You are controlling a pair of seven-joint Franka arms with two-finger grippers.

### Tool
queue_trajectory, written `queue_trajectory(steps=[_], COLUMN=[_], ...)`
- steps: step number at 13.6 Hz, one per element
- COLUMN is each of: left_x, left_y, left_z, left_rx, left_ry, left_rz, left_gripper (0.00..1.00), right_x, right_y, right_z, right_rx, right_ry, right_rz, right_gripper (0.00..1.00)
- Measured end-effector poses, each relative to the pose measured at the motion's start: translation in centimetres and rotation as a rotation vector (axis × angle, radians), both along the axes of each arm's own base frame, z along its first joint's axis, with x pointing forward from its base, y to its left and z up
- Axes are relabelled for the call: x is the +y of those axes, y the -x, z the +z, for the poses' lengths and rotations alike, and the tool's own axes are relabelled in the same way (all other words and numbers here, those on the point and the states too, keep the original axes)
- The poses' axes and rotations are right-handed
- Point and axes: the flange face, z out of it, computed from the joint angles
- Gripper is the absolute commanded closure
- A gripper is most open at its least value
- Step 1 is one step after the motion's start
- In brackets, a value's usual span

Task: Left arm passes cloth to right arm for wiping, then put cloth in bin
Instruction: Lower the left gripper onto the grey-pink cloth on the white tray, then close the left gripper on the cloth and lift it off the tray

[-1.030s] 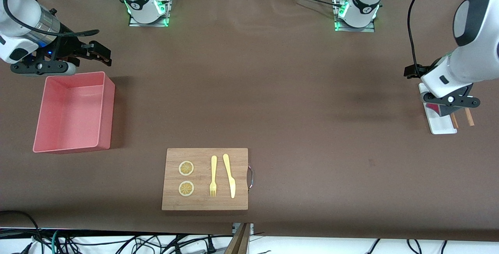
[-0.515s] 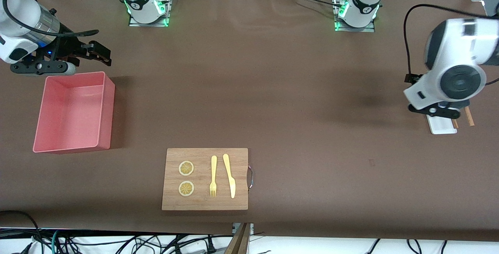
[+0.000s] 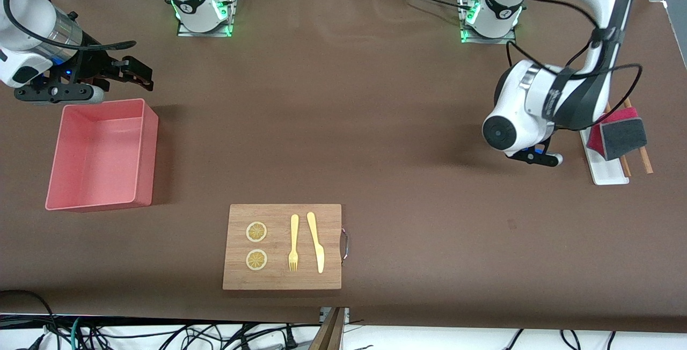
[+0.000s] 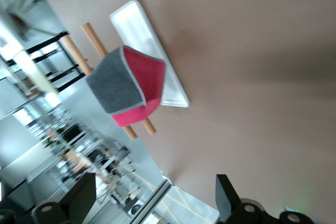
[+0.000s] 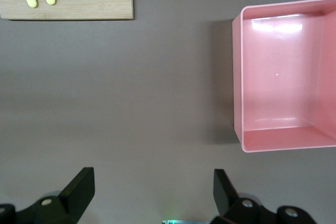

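I need to grab the cloth with my left gripper by its folded middle (image 3: 605, 128) next. The cloth's grey end (image 3: 628, 138) then hangs free for my right gripper to grab.
The cloth (image 3: 617, 135), magenta-red and dark grey, hangs over the two wooden bars of a white tray (image 3: 609, 175) at the left arm's end of the table. It also shows in the left wrist view (image 4: 126, 85). My left gripper (image 4: 152, 203) is open and empty; in the front view its hand is hidden under the arm's wrist (image 3: 518, 127), beside the tray. The pink bin (image 3: 145, 157) stands empty at the right arm's end. My right gripper (image 3: 137, 73) waits open and empty beside the bin's edge (image 5: 237, 77).
The tray's two wooden bars stand raised, partly under the cloth. A wooden board (image 3: 282, 280) with two lemon slices, a yellow fork (image 3: 293, 242) and a yellow knife (image 3: 316, 242) lies near the front camera.
The left arm has swung away from over the tray toward the table's middle, uncovering the cloth, which stays on the bars. The right arm has not moved.
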Motion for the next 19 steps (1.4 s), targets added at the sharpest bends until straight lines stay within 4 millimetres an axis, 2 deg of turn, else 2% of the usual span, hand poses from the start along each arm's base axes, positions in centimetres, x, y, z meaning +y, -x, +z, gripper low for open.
queue_trajectory(steps=[4, 8, 10, 11, 13, 15, 19], left_x=[3.9, 7.3, 9.6, 10.7, 12.6, 13.5, 14.1], left_y=[-0.4, 0.9, 1.2, 1.7, 2.8, 3.6, 3.6], left_z=[-6.0, -13.1, -15.5, -16.1, -17.0, -17.5, -17.6], left_rx=[-0.051, -0.115, -0.118, -0.117, -0.122, -0.127, -0.152], left_ry=[-0.156, -0.336, -0.369, -0.387, -0.422, -0.446, -0.471], left_rz=[0.002, -0.060, -0.087, -0.096, -0.118, -0.145, -0.178], left_gripper=[0.00, 0.00, 0.05, 0.15, 0.23, 0.24, 0.24], right_x=[0.0, 0.1, 0.1, 0.1, 0.1, 0.1, 0.1], right_y=[0.0, 0.0, 0.0, 0.0, 0.0, 0.0, 0.1], right_z=[0.0, 0.0, 0.0, 0.0, 0.0, 0.0, 0.0], right_rx=[0.002, 0.002, 0.002, 0.002, 0.002, 0.002, 0.002], right_ry=[0.000, 0.000, 0.000, 0.000, 0.000, 0.000, 0.000], right_rz=[0.001, 0.001, 0.001, 0.001, 0.002, 0.002, 0.003], right_gripper=[0.00, 0.00, 0.00, 0.00, 0.00, 0.00, 0.00])
